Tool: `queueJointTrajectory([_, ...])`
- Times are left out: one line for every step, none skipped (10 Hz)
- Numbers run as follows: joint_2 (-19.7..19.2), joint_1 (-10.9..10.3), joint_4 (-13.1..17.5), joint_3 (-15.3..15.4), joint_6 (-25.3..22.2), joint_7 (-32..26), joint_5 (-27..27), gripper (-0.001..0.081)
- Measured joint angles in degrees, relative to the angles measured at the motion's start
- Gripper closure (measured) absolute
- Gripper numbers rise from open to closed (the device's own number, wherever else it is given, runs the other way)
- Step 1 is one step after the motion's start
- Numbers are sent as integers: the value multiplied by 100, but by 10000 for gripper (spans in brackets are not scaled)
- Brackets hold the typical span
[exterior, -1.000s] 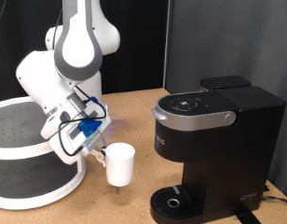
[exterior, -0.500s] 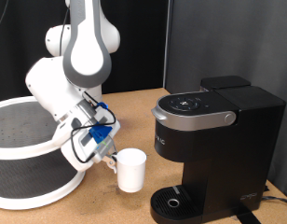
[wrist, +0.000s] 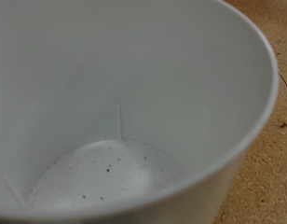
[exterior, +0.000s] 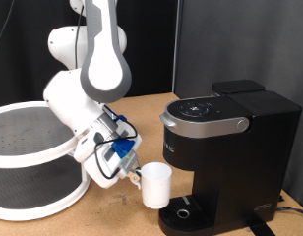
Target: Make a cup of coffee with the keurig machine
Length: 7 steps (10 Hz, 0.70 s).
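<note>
My gripper holds the white cup with its base short of the round drip tray, so I should move the cup toward the tray before I open my gripper.
The white cup [exterior: 156, 184] hangs upright just above the table, beside the keurig machine [exterior: 230, 147] on the exterior view's left. My gripper [exterior: 137, 178] is shut on the cup's handle on the side away from the machine. The cup's lower edge is close to the round drip tray [exterior: 183, 212] at the machine's foot. The machine's grey-silver lid [exterior: 203, 115] is down. In the wrist view the cup's pale inside [wrist: 116, 112] fills the picture, with tiny dark specks on its bottom; my fingers do not show there.
A large white round mesh rack [exterior: 29, 162] stands at the exterior view's left, close behind the arm. A grey curtain [exterior: 240, 44] hangs behind the machine. A cable [exterior: 287, 205] trails from the machine at the lower right.
The arm has swung towards the exterior view's right and downward, carrying the cup from near the rack to just beside the machine's drip tray.
</note>
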State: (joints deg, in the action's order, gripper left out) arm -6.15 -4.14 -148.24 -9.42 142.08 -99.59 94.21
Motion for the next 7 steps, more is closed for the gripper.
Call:
queueJointTrajectory([-58,-41,38,81,14,-109,165,739])
queueJointTrajectory([-110,-77,71,161,29,-213,319,739])
queueJointTrajectory([-151,-113,89,236,38,-299,455,739])
queueJointTrajectory([-170,-142,98,313,68,-362,593,739])
queueJointTrajectory([-183,-182,106,378,132,-403,725,739])
queueJointTrajectory([-213,-217,128,450,209,-476,874,739])
queueJointTrajectory([-274,-254,172,513,273,-547,1017,739])
